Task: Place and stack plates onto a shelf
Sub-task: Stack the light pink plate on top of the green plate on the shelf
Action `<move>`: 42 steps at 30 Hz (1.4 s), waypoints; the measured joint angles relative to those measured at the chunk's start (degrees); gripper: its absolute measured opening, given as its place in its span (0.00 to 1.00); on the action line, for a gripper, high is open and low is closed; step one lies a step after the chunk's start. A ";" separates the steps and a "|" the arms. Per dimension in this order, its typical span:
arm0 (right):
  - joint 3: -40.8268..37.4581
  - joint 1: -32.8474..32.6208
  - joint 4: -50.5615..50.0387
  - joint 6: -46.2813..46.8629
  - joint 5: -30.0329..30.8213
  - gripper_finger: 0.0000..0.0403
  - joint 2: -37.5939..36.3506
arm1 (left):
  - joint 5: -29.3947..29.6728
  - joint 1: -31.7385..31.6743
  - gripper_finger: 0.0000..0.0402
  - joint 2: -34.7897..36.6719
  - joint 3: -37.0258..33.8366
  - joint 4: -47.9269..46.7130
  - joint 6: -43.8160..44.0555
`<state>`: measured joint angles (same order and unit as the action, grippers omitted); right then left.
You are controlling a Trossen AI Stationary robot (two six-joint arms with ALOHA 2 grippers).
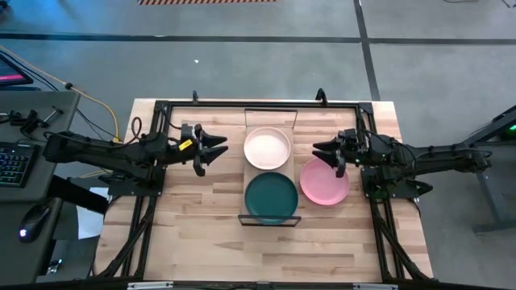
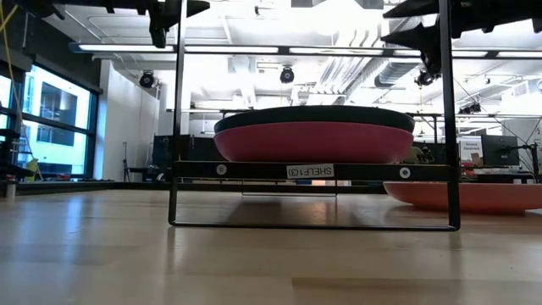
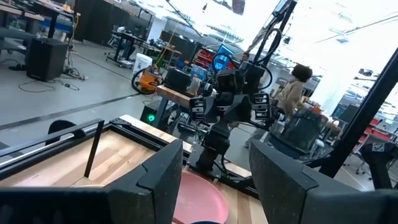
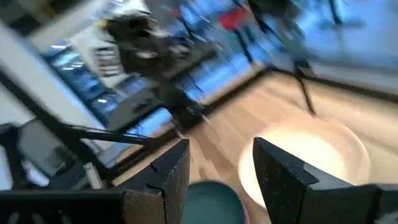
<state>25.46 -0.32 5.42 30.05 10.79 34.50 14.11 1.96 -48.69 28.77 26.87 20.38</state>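
The light pink plate needs to be stacked onto the dark green one, so my right gripper should grab it by its rim (image 1: 345, 187) next.
The shelf (image 1: 251, 172) stands lengthwise in the middle of the table. A cream plate (image 1: 267, 147) lies on its far half and a dark green plate (image 1: 271, 196) on its near half. In the low view the green plate (image 2: 313, 118) rests on top of a magenta plate (image 2: 312, 142). A light pink plate (image 1: 325, 181) lies flat on the table right of the shelf. My left gripper (image 1: 214, 151) hovers open left of the cream plate. My right gripper (image 1: 325, 155) hovers open right of it, above the pink plate's far edge. Both hold nothing.
A black frame (image 1: 242, 105) runs round the table's far part, and the arms' bases stand at its left and right sides. Bare wood (image 1: 266, 250) stretches in front of the shelf. A keyboard (image 1: 14, 163) and a mouse (image 1: 34, 219) sit on a desk off the left edge.
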 joint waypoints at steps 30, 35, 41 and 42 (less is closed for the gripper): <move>8.47 16.57 -61.85 8.70 -9.46 0.39 26.34 | 0.02 -0.02 0.43 0.00 0.00 -0.08 0.35; 8.47 17.03 -61.12 6.98 -8.45 0.39 30.38 | 0.02 -0.02 0.43 0.00 0.00 -0.08 0.37; 8.45 17.72 -60.00 5.28 -6.57 0.39 34.55 | 0.03 -0.02 0.43 0.00 0.00 -0.08 0.46; 8.45 17.71 -59.54 4.60 -6.84 0.39 34.99 | 0.02 -0.02 0.43 0.00 0.00 -0.08 0.46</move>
<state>33.91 17.39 -54.12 34.65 3.96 69.48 14.13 1.93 -48.69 28.77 26.79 20.84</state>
